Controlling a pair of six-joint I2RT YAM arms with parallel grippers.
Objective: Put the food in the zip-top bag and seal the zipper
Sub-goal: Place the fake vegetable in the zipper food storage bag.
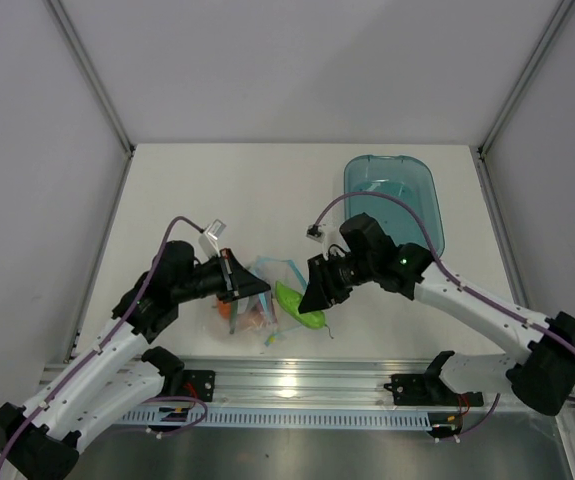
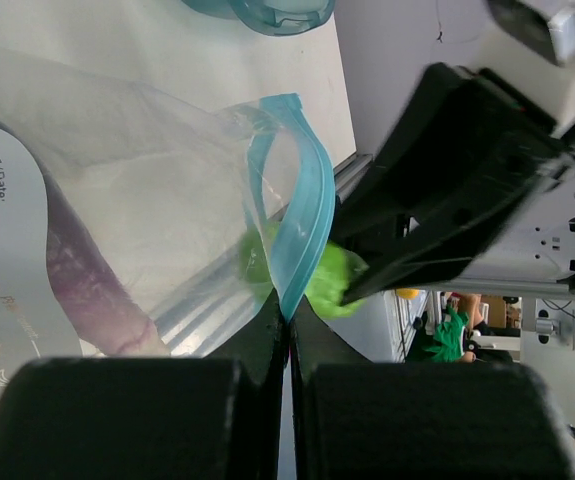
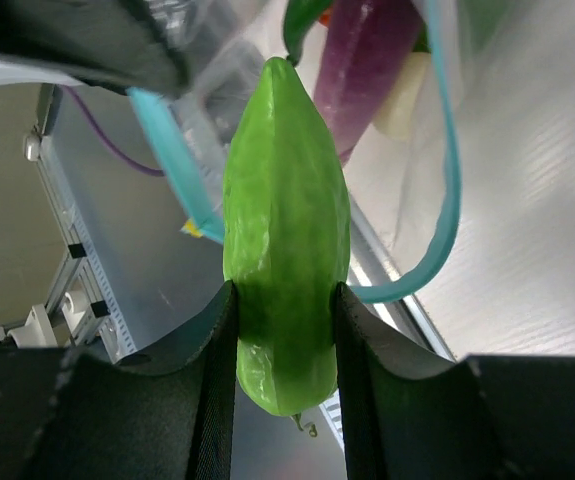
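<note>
The long green vegetable [image 3: 285,240] is mostly outside; my right gripper must move it about 8 cm to the left and about 4 cm down into the bag first, or it would fall at the edge of the bag's opening if I opened now.
The clear zip-top bag [image 1: 262,295] lies near the table's front edge, its mouth held open. My left gripper [image 2: 288,318] is shut on the light blue zipper strip [image 2: 302,215] at the mouth's edge. My right gripper [image 3: 285,320] is shut on a long green vegetable [image 3: 285,240], its tip pointing into the open mouth. The green piece also shows in the top view [image 1: 300,305]. Inside the bag are a purple eggplant [image 3: 365,60], a white piece [image 3: 407,95] and an orange piece [image 1: 235,312]. The eggplant shows through the plastic in the left wrist view [image 2: 87,280].
A translucent blue oval tray [image 1: 392,195] stands at the back right. A metal rail [image 1: 297,385] runs along the table's near edge, right in front of the bag. Grey walls enclose the table on three sides.
</note>
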